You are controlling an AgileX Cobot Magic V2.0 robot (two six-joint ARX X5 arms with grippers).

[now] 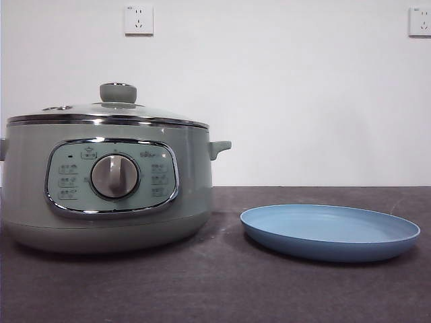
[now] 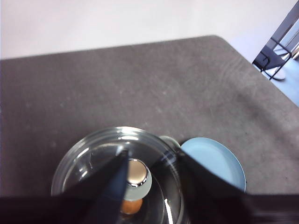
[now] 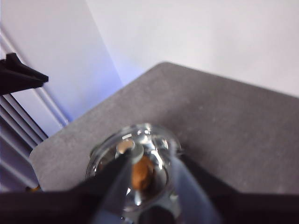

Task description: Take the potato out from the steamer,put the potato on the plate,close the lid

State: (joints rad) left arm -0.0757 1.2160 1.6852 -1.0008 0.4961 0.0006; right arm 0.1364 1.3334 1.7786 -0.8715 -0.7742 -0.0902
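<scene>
My left gripper grabs the glass lid by its pale green knob (image 2: 138, 179) next, to uncover the potato inside the steamer (image 2: 131, 205).
The pale green steamer (image 1: 108, 195) stands at the left of the dark table with its glass lid (image 1: 155, 116) on and the green knob (image 1: 118, 92) on top. The light-blue plate (image 1: 330, 232) lies empty to its right. In the left wrist view my left gripper (image 2: 152, 156) is open high above the lid (image 2: 84, 163), its jaws framing the knob (image 2: 136, 173). The orange-brown potato (image 2: 131, 206) shows through the glass, with the plate (image 2: 215, 163) beside the pot. My right gripper (image 3: 150, 158) is open, also high above the lid (image 3: 154, 140), and the potato (image 3: 140, 173) shows through it.
A white wall with two sockets (image 1: 138, 19) stands behind the table. The table's rounded corner and edge (image 2: 261, 70) show in the left wrist view, with a black metal frame (image 2: 275, 51) beyond. No arm shows in the front view.
</scene>
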